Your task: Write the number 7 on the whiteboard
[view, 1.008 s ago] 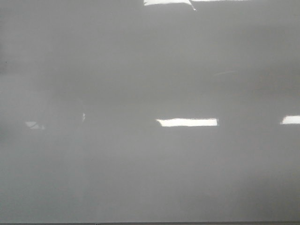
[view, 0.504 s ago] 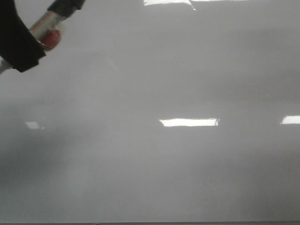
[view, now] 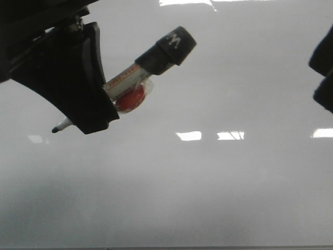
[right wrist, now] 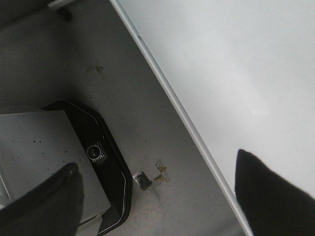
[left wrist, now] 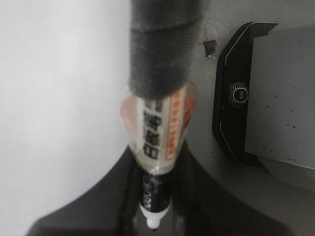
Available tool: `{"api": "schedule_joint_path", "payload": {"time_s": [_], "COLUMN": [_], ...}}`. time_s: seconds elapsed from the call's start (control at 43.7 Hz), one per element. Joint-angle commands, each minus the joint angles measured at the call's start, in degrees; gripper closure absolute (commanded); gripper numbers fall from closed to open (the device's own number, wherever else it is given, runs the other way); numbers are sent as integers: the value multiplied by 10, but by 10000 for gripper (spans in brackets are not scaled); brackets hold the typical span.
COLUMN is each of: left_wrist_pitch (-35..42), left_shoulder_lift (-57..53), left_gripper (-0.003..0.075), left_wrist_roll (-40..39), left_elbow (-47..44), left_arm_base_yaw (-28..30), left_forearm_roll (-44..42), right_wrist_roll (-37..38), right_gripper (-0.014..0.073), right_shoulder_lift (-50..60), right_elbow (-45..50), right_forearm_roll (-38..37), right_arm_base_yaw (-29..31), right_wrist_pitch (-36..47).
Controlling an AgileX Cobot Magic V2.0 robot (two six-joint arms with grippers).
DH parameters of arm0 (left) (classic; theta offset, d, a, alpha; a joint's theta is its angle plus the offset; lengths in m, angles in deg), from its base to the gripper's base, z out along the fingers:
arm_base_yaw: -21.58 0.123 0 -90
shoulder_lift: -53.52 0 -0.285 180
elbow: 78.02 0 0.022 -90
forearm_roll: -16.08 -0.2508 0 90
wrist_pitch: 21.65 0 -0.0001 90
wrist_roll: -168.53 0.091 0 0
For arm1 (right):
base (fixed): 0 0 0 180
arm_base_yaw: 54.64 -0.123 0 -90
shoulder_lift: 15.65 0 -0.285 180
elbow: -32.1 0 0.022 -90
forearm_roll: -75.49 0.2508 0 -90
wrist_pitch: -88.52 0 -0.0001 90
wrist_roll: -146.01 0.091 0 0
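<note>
My right gripper should next grab the marker by its protruding black-end with the cap (view: 167, 50), as my left gripper's fingers cover the marker's body toward the tip.
The whiteboard (view: 208, 198) is glossy pale grey and fills the front view, with bright light reflections on it. No number 7 or other marker line shows on it. My left gripper (view: 86, 112) is shut on a black-capped marker (view: 132, 75) with a white label and a red blob under clear tape; the bare tip (view: 54, 129) points left, above the board. The left wrist view shows the marker (left wrist: 160, 132) between the jaws of that gripper (left wrist: 155, 219), beside the whiteboard (left wrist: 59, 98). My right gripper (right wrist: 157, 196) is open and empty at the whiteboard's edge (right wrist: 172, 98); it shows dark at the front view's right edge (view: 325, 67).
A grey box with a black rim (right wrist: 98, 152) sits on the grey table beside the board; it also shows in the left wrist view (left wrist: 246, 98). A small dark mark (right wrist: 143, 180) is on the table next to it.
My left gripper with the marker has come in from the upper left and moved right and down over the board. My right gripper has entered at the right edge.
</note>
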Motion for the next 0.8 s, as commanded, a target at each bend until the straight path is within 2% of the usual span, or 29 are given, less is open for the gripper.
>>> {"api": "schedule_joint_path", "payload": {"time_s": [0.0, 0.298, 0.664, 0.779], "left_wrist_pitch": [27, 33, 39, 39], "left_shoulder_lift": [-14, -14, -14, -14], "left_gripper": [741, 741, 741, 741], "left_wrist_roll": [6, 6, 6, 6], "left_elbow": [19, 19, 19, 19], "left_arm_base_yaw": [-15, -28, -28, -28], "left_forearm_roll": [6, 14, 15, 15], "right_wrist_roll": [-55, -180, -185, -185], "right_gripper": [-39, -39, -39, 4], "right_shoulder_lift": [-5, -60, -102, -104], "right_elbow": [-32, -57, -57, -57], "right_forearm_roll": [46, 153, 164, 170], "right_arm_base_yaw": [-17, -60, -125, -125], "right_wrist_pitch": [32, 69, 146, 149]}}
